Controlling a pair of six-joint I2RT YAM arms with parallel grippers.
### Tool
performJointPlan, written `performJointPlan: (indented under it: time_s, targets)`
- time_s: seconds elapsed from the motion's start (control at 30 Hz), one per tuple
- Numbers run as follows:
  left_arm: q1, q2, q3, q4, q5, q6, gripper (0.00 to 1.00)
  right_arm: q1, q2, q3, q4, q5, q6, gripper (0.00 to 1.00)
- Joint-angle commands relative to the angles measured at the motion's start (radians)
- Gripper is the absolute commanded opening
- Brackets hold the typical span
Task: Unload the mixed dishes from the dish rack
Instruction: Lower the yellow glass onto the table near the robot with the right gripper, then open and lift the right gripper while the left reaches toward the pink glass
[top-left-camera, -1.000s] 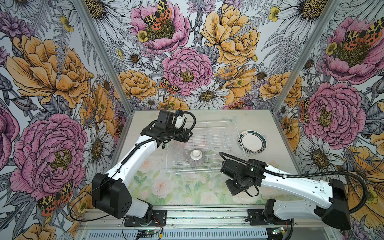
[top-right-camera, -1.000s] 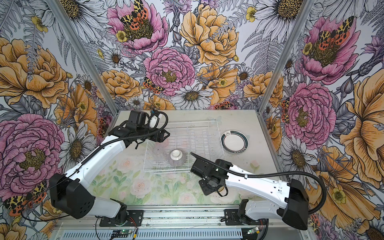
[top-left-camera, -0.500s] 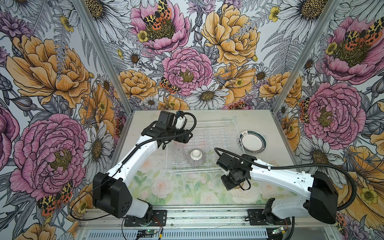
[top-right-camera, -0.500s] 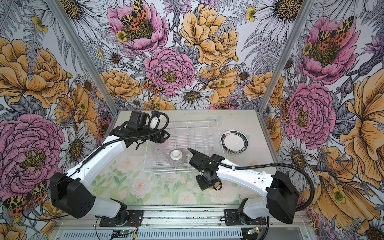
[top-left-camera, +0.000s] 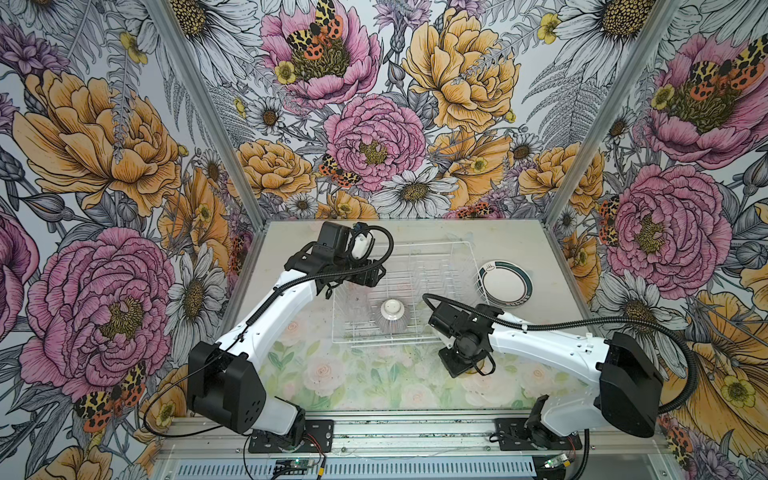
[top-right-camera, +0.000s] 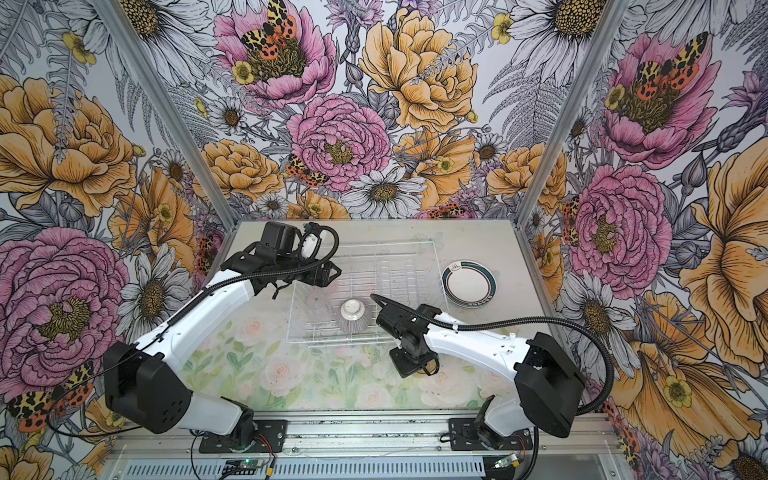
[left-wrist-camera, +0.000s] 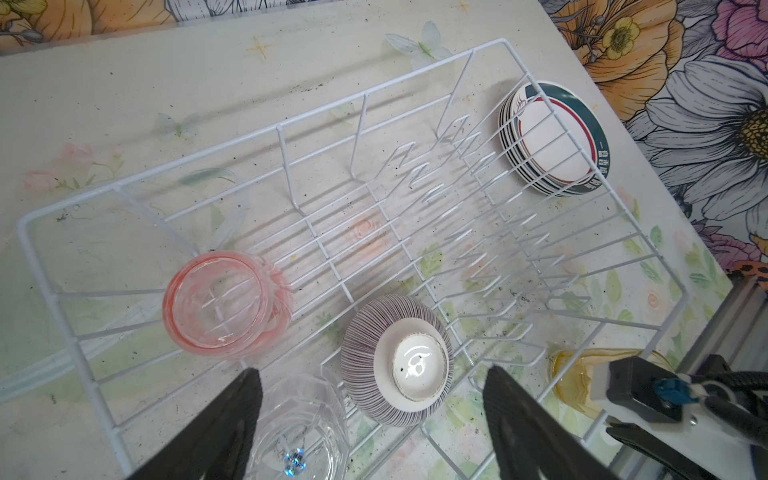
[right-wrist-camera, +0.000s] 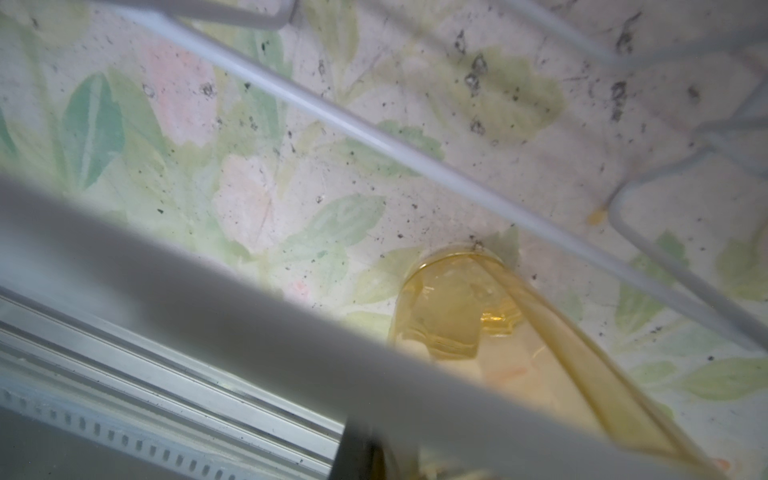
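Observation:
I should open my right gripper now: the amber tumbler's base (right-wrist-camera: 454, 276) is touching the table beside the rack, so the tumbler would stay standing.
The white wire dish rack (top-left-camera: 453, 249) (left-wrist-camera: 503, 41) sits mid-table. Inside it, shown best in the left wrist view, are a pink tumbler (left-wrist-camera: 224, 305), a clear tumbler (left-wrist-camera: 299, 428) and an upturned ribbed bowl (top-left-camera: 392, 316) (left-wrist-camera: 399, 361). My left gripper (top-left-camera: 370, 276) (left-wrist-camera: 372, 399) hovers open over the rack's far left part, its fingers (left-wrist-camera: 232, 415) spread above the clear tumbler and bowl. Just outside the rack's near right corner my right gripper (top-left-camera: 459, 365) is shut on an amber tumbler (left-wrist-camera: 582, 378) (right-wrist-camera: 453, 316), low over the table. It is hidden under the gripper in both top views.
A stack of white plates with teal-and-red rims (top-left-camera: 505, 284) (left-wrist-camera: 552, 141) lies on the table right of the rack. Rows of upright prongs (left-wrist-camera: 478, 232) fill the rack's right half. The metal rail (top-left-camera: 415, 436) runs along the table's front edge.
My right arm has swung its gripper a little left, toward the rack's near right corner, the amber tumbler still in it. The left arm has barely moved.

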Motion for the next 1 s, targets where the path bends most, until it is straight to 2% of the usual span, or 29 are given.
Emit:
performJointPlan:
  time_s: [0.0, 0.13, 0.4, 0.5, 0.73, 0.97]
  targets:
    - [-0.007, 0.013, -0.004, 0.002, -0.016, 0.016, 0.85, -0.011, 0.023, 0.012, 0.040, 0.008, -0.025, 0.09]
    - [-0.007, 0.020, 0.000, -0.006, -0.032, 0.018, 0.85, -0.015, 0.012, 0.016, 0.041, 0.011, -0.029, 0.19]
    - [-0.010, 0.042, 0.015, -0.043, -0.085, 0.024, 0.87, -0.019, -0.038, 0.031, 0.038, 0.022, -0.026, 0.46]
    - [-0.009, 0.051, 0.024, -0.063, -0.108, 0.029, 0.90, -0.020, -0.078, 0.047, 0.035, 0.000, -0.032, 0.52]
    - [-0.010, 0.074, 0.040, -0.106, -0.165, 0.037, 0.94, -0.041, -0.248, 0.134, 0.036, -0.055, -0.074, 0.63]
    - [0.005, 0.169, 0.104, -0.136, -0.224, 0.044, 0.95, -0.065, -0.305, 0.238, 0.047, 0.000, -0.115, 0.67]
